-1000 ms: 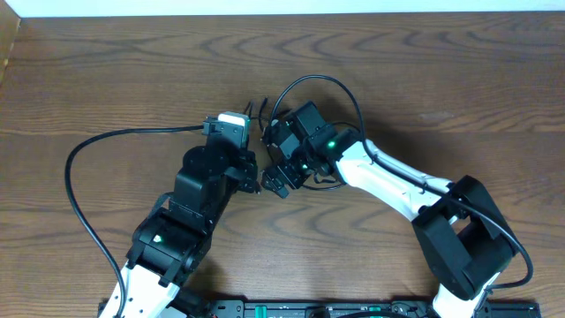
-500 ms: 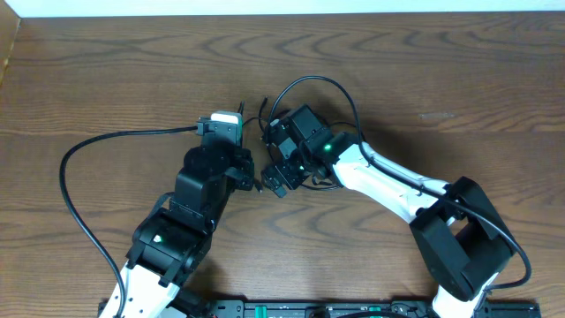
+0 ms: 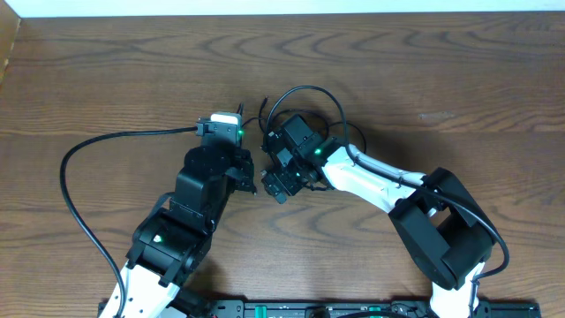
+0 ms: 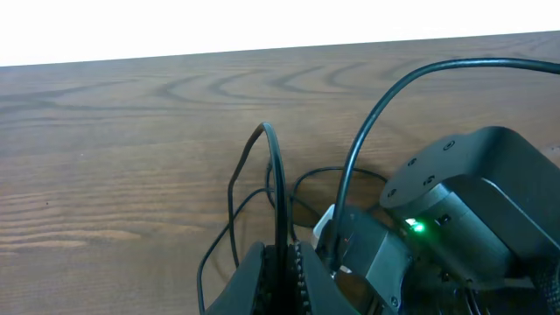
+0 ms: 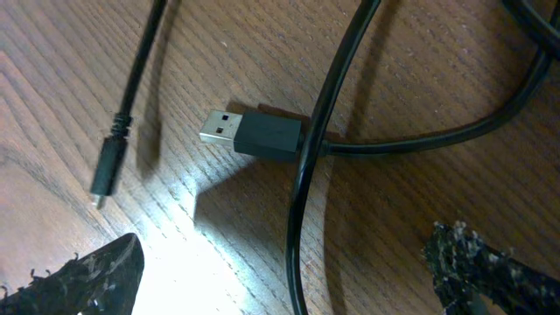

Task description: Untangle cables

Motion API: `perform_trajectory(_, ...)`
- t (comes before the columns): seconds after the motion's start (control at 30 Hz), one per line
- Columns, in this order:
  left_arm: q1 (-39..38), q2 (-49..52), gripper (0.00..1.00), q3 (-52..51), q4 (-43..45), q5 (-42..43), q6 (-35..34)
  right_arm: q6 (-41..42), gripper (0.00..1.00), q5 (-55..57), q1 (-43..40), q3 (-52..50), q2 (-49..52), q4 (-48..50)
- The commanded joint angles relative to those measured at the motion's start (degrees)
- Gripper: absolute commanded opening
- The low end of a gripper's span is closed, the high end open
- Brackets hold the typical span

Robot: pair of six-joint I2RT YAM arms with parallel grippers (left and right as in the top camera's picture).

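Observation:
The right gripper grabs the black piece of cable crossing (image 5: 304,177) over the USB plug (image 5: 254,133) next, leaving plug ends free, to untangle that piece from my left gripper's cable.
In the left wrist view my left gripper (image 4: 282,282) is shut on a thin black cable (image 4: 278,188), which rises from the jaws in a tall loop with other black strands beside it. From overhead the left gripper (image 3: 244,115) sits close beside my right gripper (image 3: 277,162), with thin cable strands (image 3: 262,108) sticking up between them. My right gripper (image 5: 293,282) hangs open over the table, both fingertips (image 5: 94,278) wide apart. A black strand (image 5: 299,236) runs between them untouched. Beyond lie a black USB plug (image 5: 254,133) and a small plug end (image 5: 107,171).
The left arm's thick black wire (image 3: 78,168) loops out over the left of the table. The right arm's thick wire (image 3: 311,92) arches above its wrist. The right arm's body (image 4: 464,210) fills the right of the left wrist view. The table's far edge (image 3: 282,14) runs along the top.
The right arm has swung left and folded in, and its wire loop has tightened. The left gripper edged slightly left with the cable, then held still. Neither gripper's jaws changed.

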Motion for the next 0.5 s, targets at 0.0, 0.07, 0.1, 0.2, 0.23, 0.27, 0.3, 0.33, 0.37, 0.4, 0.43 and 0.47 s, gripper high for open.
perform_trajectory(0.0,0.1,-0.5,0.08,-0.1,-0.1,-1.2,-0.5,0.9,0.99,0.6,0.3,-0.6,0.8,-0.5)
perform_trajectory(0.07,0.1,-0.7,0.08,-0.1,-0.1,-1.2,-0.5,0.1,0.99,2.0,0.3,-0.8,1.0,-0.9)
perform_trajectory(0.1,0.1,-0.9,0.08,-0.1,-0.2,-1.2,-0.5,-0.2,0.99,3.3,0.3,-0.9,1.3,-1.4)
perform_trajectory(0.2,0.1,-1.7,0.08,-0.1,-0.5,-1.2,-0.5,-1.4,0.99,6.9,0.5,-0.9,1.4,-3.0)
perform_trajectory(0.23,0.1,-2.1,0.08,-0.1,-0.7,-1.2,-0.5,-2.0,0.99,7.7,0.5,-0.9,1.4,-3.3)
perform_trajectory(0.27,0.1,-2.5,0.08,-0.1,-0.8,-1.2,-0.5,-2.4,0.99,8.0,0.5,-0.9,1.4,-3.5)
perform_trajectory(0.3,0.1,-2.9,0.08,-0.1,-0.9,-1.4,-0.5,-2.9,0.99,8.0,0.5,-0.9,1.4,-3.6)
perform_trajectory(0.33,0.1,-3.3,0.08,-0.1,-0.9,-1.4,-0.5,-3.2,0.99,8.0,0.5,-0.9,1.4,-3.6)
perform_trajectory(0.37,0.1,-3.6,0.08,-0.1,-0.9,-1.4,-0.5,-3.5,0.99,7.9,0.5,-0.9,1.4,-3.6)
perform_trajectory(0.4,0.1,-3.9,0.08,-0.1,-0.9,-1.4,-0.5,-3.7,0.99,8.0,0.5,-0.9,1.4,-3.5)
perform_trajectory(0.43,0.1,-4.2,0.08,-0.1,-0.9,-1.4,-0.5,-4.0,0.99,7.9,0.6,-0.9,1.4,-3.5)
perform_trajectory(0.47,0.1,-4.3,0.08,-0.1,-1.1,-1.4,-0.5,-4.0,0.99,7.9,0.7,-0.9,1.4,-3.4)
